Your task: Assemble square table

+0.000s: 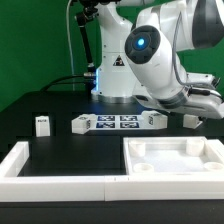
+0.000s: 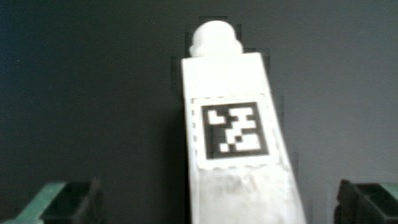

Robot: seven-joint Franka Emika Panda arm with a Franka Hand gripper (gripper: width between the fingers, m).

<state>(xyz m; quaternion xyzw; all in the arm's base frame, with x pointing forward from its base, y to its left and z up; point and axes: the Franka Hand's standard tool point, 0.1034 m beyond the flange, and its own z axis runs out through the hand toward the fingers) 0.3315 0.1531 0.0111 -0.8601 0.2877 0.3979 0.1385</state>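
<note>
My gripper takes the leg by its body behind the tag (image 2: 246,192) next, leaving the leg's rounded tip free to enter the table top's socket.
The square table top (image 1: 176,160), a white tray with a raised rim and round corner sockets, lies at the front on the exterior view's right. In the wrist view a white leg (image 2: 231,120) with a black-and-white tag and a rounded tip stands between my fingers. My gripper (image 2: 215,202) is open; its dark fingertips (image 2: 61,200) stand far apart with a gap to the leg on both sides. In the exterior view the gripper (image 1: 198,108) is low over the black surface behind the top's far right corner, with the leg (image 1: 190,120) below it. Another leg (image 1: 42,125) stands at the left.
The marker board (image 1: 118,123) lies in the middle in front of the robot's base (image 1: 112,80), with a tagged white piece at its left end (image 1: 82,124) and its right end (image 1: 152,121). White wall bars (image 1: 40,172) edge the front left.
</note>
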